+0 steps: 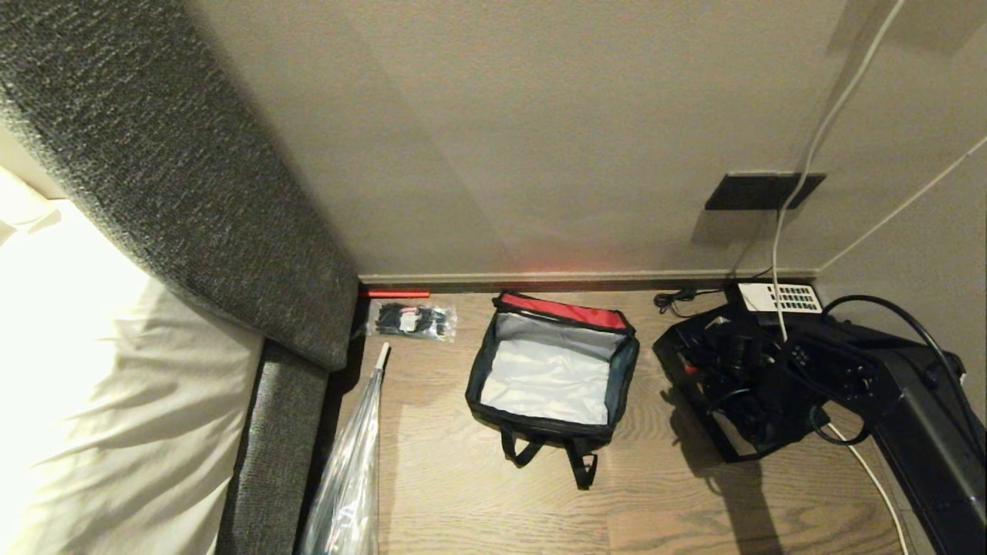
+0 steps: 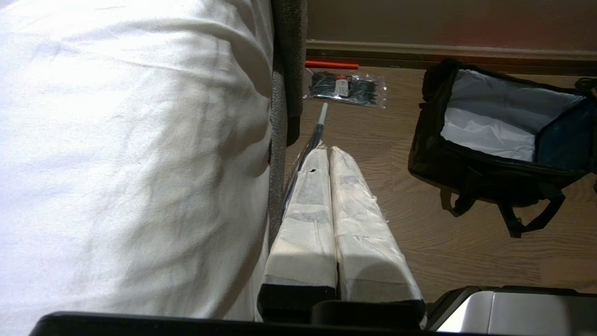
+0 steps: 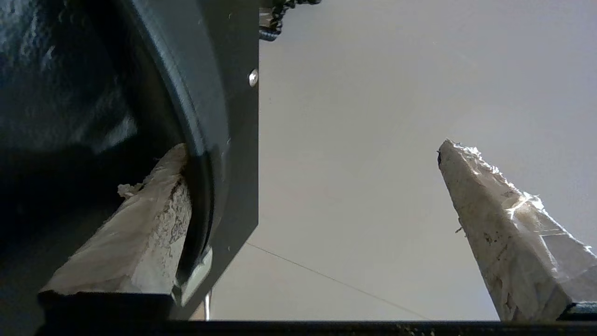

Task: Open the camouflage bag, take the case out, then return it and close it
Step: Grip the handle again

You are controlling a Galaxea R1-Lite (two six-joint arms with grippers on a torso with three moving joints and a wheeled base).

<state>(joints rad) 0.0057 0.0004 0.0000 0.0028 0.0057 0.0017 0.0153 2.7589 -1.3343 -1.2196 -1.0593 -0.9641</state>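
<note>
My right gripper takes hold of the black case's curved handle next, to put the case back into the open camouflage bag.
The black bag stands open on the wooden floor, red lid lining folded back toward the wall, and its silver-grey inside holds nothing. Right of it the black case, with a small red knob, sits tilted outside the bag. My right arm reaches in from the lower right with its hand over the case. My right gripper is open wide and aimed at the wall. The case's black edge lies against one finger and the other finger stands free. My left gripper is shut beside the bed.
A bed with white sheets and a grey padded headboard fills the left. A clear packet of black items, a red stick and a plastic-wrapped umbrella lie nearby. A device with rows of small black marks on a white face and cables crowd the right corner.
</note>
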